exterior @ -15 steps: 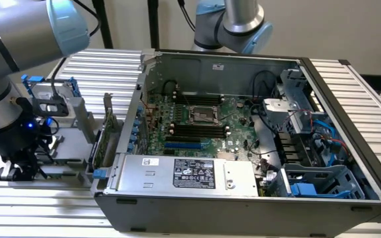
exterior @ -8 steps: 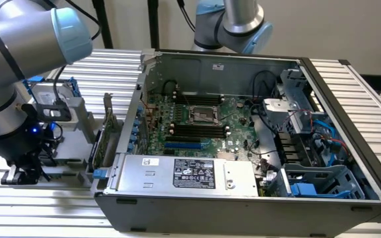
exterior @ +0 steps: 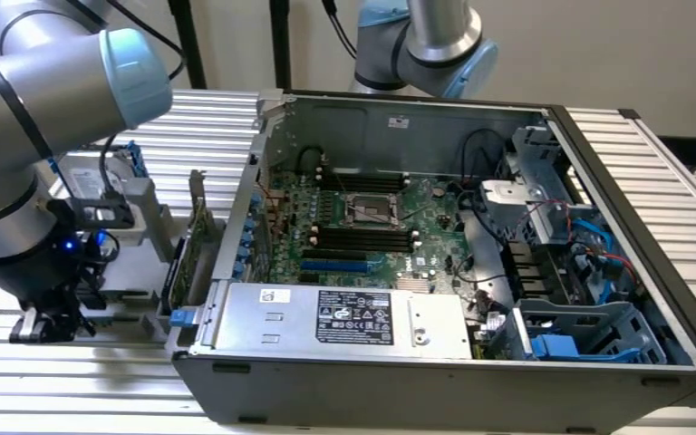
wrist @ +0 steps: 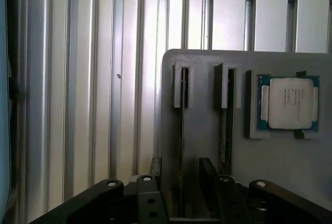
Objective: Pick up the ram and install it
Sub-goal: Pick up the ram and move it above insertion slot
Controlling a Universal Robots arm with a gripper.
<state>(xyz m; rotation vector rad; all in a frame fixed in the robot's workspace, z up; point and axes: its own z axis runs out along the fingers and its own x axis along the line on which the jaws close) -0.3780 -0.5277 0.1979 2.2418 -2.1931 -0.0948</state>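
My gripper should next grab the ram by the middle of its upper edge (wrist: 181, 168), as both sides of the ram are free there and the grey holder's post wraps the ram's end.
In the wrist view a grey holder (wrist: 202, 79) has two narrow slots. The ram (wrist: 182, 111) stands on edge in one slot and looks like a thin dark strip; a second stick (wrist: 226, 125) stands in the other slot. My gripper (wrist: 181, 178) is open just above the holder, one finger on each side of the first stick's line, with nothing between them. In the exterior view my gripper (exterior: 48, 324) hangs low over the slatted table at that view's left, beside the open computer case (exterior: 445, 362). Black memory slots (exterior: 361, 237) lie on the motherboard inside the case.
A processor chip (wrist: 289, 103) sits in a recess of the grey holder beside the slots. A green card with a metal bracket (exterior: 198, 237) stands upright between my arm and the case. A second arm (exterior: 427, 45) stands behind the case. A power supply (exterior: 336, 317) fills the case's front.
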